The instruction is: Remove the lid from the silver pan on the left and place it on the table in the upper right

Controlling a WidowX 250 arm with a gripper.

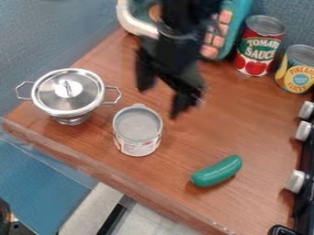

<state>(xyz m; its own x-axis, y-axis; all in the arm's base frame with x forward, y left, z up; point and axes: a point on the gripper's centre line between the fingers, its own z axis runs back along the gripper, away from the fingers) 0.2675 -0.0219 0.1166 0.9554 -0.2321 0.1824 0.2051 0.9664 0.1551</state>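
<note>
My gripper grabs the lid's small upright knob next, to take the lid off the silver pan point(74, 120).
My gripper point(160, 98) hangs over the middle of the table, coming down from the top edge, its two fingers spread apart with nothing between them. To its left, the silver pan point(74, 120) stands on the table near the left edge, a looped handle on each side. Its silver lid point(69, 90) lies on top of it, with a small upright knob in the middle. The gripper and the lid are apart.
A grey can point(138, 131) with a closed, flat top stands right of the pan. A green pickle point(217, 171) lies nearer the front. A tomato sauce can point(257, 46), a pineapple can point(297, 69) and a teal toy point(236, 27) stand at the back; stove knobs point(296, 181) line the right.
</note>
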